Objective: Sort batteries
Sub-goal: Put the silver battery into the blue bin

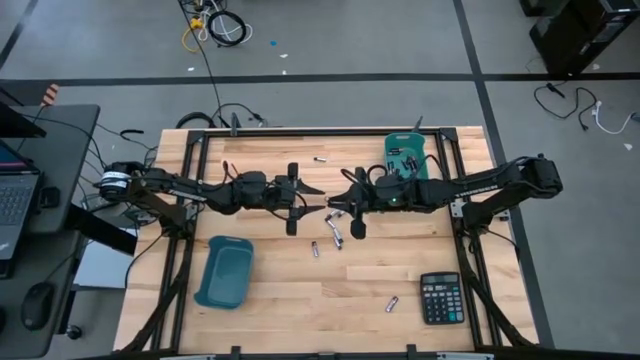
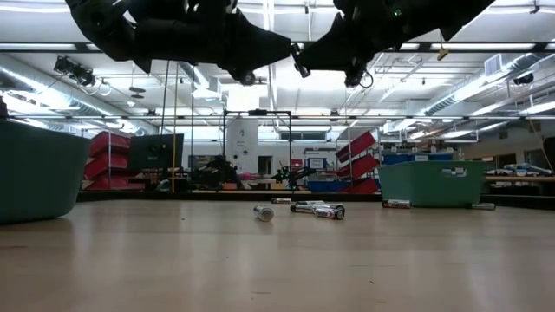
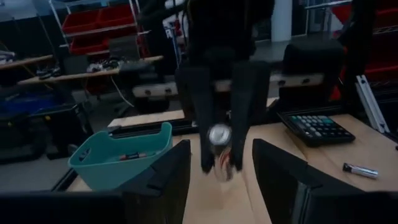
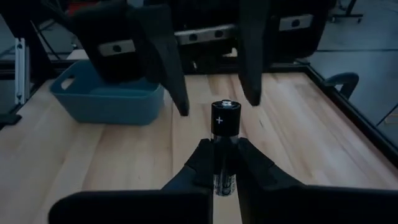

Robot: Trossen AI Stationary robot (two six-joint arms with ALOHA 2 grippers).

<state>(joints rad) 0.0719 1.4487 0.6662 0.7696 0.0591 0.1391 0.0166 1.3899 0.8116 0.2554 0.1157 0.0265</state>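
Observation:
The Energizer battery should go into a teal bin, so my left gripper will grab its exposed plus end (image 3: 219,134) next.
My right gripper (image 4: 224,163) is shut on a black battery (image 4: 224,124) well above the middle of the table. My left gripper (image 3: 221,183) faces it from the table's left, open; its fingers (image 4: 171,68) stand apart before the upright battery's side and touch nothing. In the high view the two grippers face each other tip to tip, left gripper (image 1: 317,190) and right gripper (image 1: 335,203). Loose batteries (image 1: 335,236) lie on the wood below them, one more battery (image 1: 393,303) lies near the calculator, and another battery (image 1: 320,158) lies toward the far edge. My right gripper pinches the battery's lower body (image 4: 224,171) between its two fingers. The fingers come about level from the table's right and lie across the upright battery. Its plus end (image 4: 224,106) sticks up above the fingertips. The battery is lifted clear of the table.
A teal bin (image 1: 225,272) sits at the near left. A second teal bin (image 1: 405,157) holding batteries stands at the far right. A black calculator (image 1: 441,297) lies at the near right. Bare wood spreads across the near middle of the table.

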